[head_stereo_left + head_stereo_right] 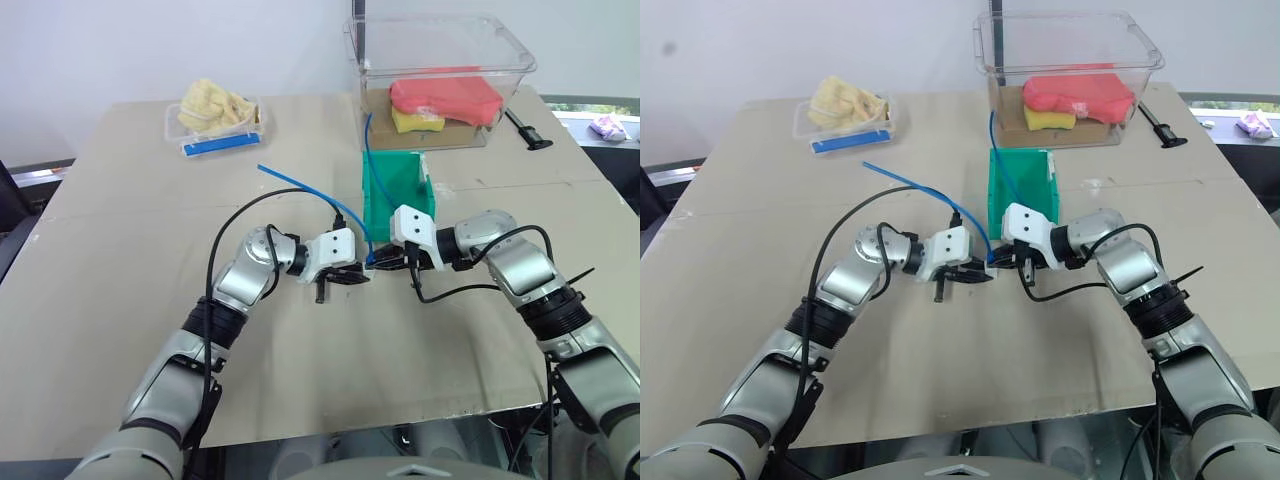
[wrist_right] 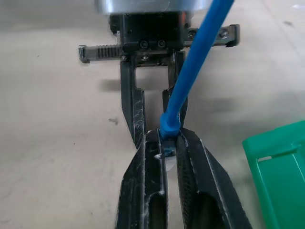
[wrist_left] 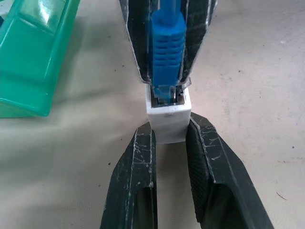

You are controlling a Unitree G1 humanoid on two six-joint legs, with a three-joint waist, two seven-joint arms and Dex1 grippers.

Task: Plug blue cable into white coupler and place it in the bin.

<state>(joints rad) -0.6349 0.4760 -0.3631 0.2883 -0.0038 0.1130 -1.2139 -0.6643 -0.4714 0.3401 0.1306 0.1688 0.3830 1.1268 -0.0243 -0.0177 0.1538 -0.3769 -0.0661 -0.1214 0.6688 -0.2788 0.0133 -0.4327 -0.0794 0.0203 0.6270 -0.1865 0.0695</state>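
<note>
My left gripper needs to keep holding the white coupler, and should rise about 12 cm and move about 8 cm across, over the green bin, before letting go, because the coupler is hanging beside the bin, outside the bin's rim.
My left gripper is shut on the white coupler, a small block pinched between its two black fingers just above the table. From the opposite side my right gripper closes its fingers around the blue boot of the blue cable. The clear plug sits in the coupler's socket. From the plug the cable arcs up and back to the left, and another stretch runs along the bin. The green bin stands just behind the two grippers, its low front facing right.
A large clear box with red and yellow items stands behind the bin. A small clear tub with yellow cloth sits at the back left. A black tool lies at the back right. The table's front edge is close below the arms.
</note>
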